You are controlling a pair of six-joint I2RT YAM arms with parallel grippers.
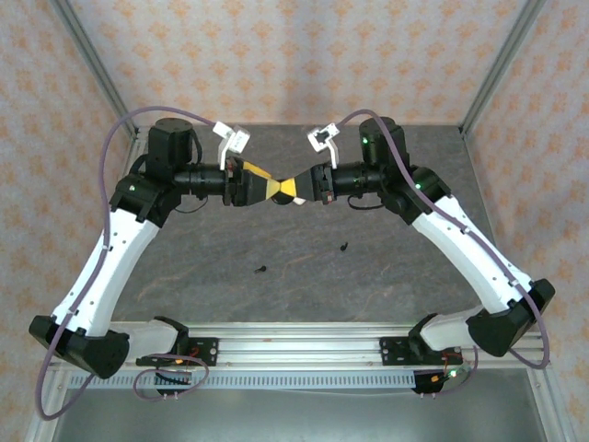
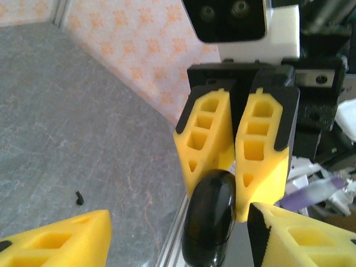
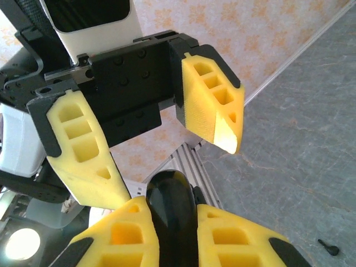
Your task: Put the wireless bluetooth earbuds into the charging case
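The charging case (image 3: 169, 189) needs to be grabbed by my left gripper across its sides, at the case's end opposite my right gripper. The case's lid then stays free for inserting the earbuds.
Both arms meet in mid-air over the middle of the table. A glossy black charging case (image 3: 169, 189) sits clamped between the yellow fingers of my right gripper (image 3: 172, 207), which is shut on it. My left gripper (image 2: 178, 216) stands open around the case's (image 2: 211, 222) other end, its fingers (image 2: 55, 239) wide apart and off it. In the top view the left gripper (image 1: 270, 189) and right gripper (image 1: 294, 191) are tip to tip. Two tiny black earbuds (image 1: 343, 246) (image 1: 260, 270) lie loose on the table below; one earbud (image 2: 79, 197) is on the grey surface, and so is another (image 3: 328, 247).
The grey tabletop (image 1: 212, 249) is bounded by a patterned back wall and metal frame posts. An aluminium rail (image 1: 304, 350) with the arm bases runs along the near edge.
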